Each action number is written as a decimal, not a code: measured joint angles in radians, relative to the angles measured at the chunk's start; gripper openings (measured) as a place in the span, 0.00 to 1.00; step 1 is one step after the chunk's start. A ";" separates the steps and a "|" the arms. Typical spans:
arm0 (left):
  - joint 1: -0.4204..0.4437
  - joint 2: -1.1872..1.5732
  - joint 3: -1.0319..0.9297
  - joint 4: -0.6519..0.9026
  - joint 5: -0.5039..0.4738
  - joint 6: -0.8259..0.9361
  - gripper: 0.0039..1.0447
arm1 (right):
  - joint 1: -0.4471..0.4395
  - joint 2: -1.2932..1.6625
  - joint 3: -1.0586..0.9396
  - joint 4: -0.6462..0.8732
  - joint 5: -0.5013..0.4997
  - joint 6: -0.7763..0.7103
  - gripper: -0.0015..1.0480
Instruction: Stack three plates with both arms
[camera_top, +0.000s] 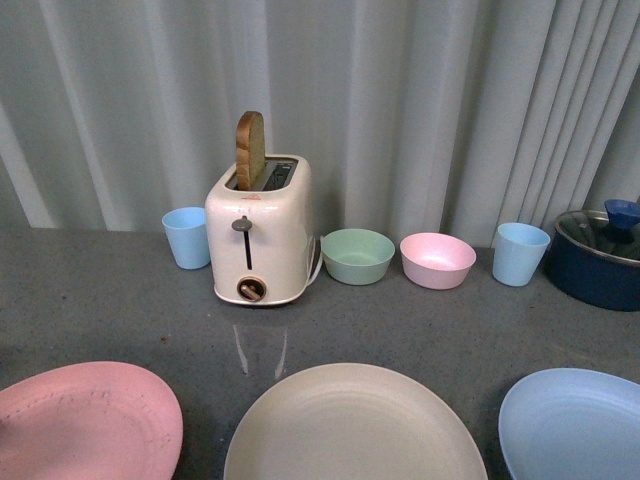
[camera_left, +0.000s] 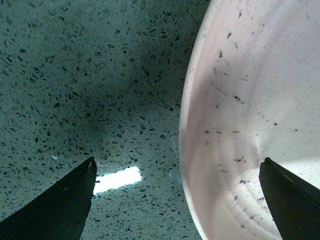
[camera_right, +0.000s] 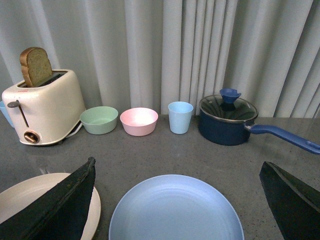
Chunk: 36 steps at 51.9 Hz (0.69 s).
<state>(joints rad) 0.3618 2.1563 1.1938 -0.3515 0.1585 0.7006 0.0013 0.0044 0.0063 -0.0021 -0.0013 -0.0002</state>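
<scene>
I need to grip the pink plate by its thin raised rim next with my left gripper, because the plate is much wider than my open fingers.
Three plates lie in a row along the near edge of the grey counter: the pink plate on the left, the cream-beige plate in the middle, the light blue plate on the right. Neither arm shows in the front view. My left gripper is open and hangs close over the rim of the pink plate, one finger over the counter, the other over the plate. My right gripper is open, held back on the near side of the light blue plate; the cream-beige plate lies beside it.
At the back stand a cream toaster holding a slice of bread, two light blue cups, a green bowl, a pink bowl and a dark blue lidded saucepan with its handle sticking out.
</scene>
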 joint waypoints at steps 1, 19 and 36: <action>0.000 0.000 0.000 0.001 -0.001 -0.001 0.90 | 0.000 0.000 0.000 0.000 0.000 0.000 0.93; -0.011 0.000 -0.007 0.020 -0.010 -0.001 0.37 | 0.000 0.000 0.000 0.000 0.000 0.000 0.93; -0.013 -0.010 0.003 0.018 0.024 -0.038 0.04 | 0.000 0.000 0.000 0.000 0.000 0.000 0.93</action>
<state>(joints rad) 0.3485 2.1460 1.1965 -0.3340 0.1829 0.6624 0.0013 0.0044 0.0063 -0.0021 -0.0010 -0.0002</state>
